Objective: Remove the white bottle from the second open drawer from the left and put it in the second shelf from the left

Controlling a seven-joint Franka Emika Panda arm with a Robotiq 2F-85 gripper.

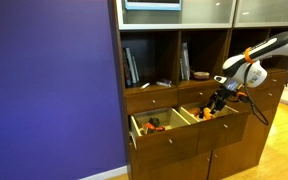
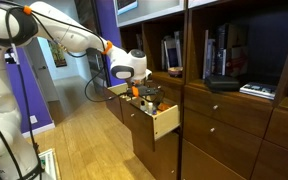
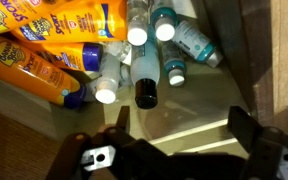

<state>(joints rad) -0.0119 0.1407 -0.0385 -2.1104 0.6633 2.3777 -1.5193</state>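
I should grab the white bottle by its dark cap next. The bottle's body and base then stay free, so I can set it upright in the second shelf (image 1: 206,52).
In the wrist view I look down into the second open drawer (image 3: 184,115) with its pale wood floor. A slim whitish bottle with a dark cap (image 3: 145,72) lies among several similar white-capped bottles (image 3: 134,35), next to orange sunscreen bottles (image 3: 44,50). My gripper (image 3: 181,125) is open and empty, hovering over bare drawer floor just below the dark-capped bottle. In both exterior views the gripper (image 1: 217,103) (image 2: 144,100) hangs over that drawer (image 1: 224,122) (image 2: 166,122). The second shelf (image 1: 206,52), a narrow cubby with a dark back, is above it, with a closed drawer in between.
The other open drawer (image 1: 154,128) with orange and black items is beside it. The wider cubby (image 1: 149,60) holds upright books. A purple wall (image 1: 44,90) stands beside the cabinet. The drawer's wooden side wall (image 3: 274,60) is close to my right finger.
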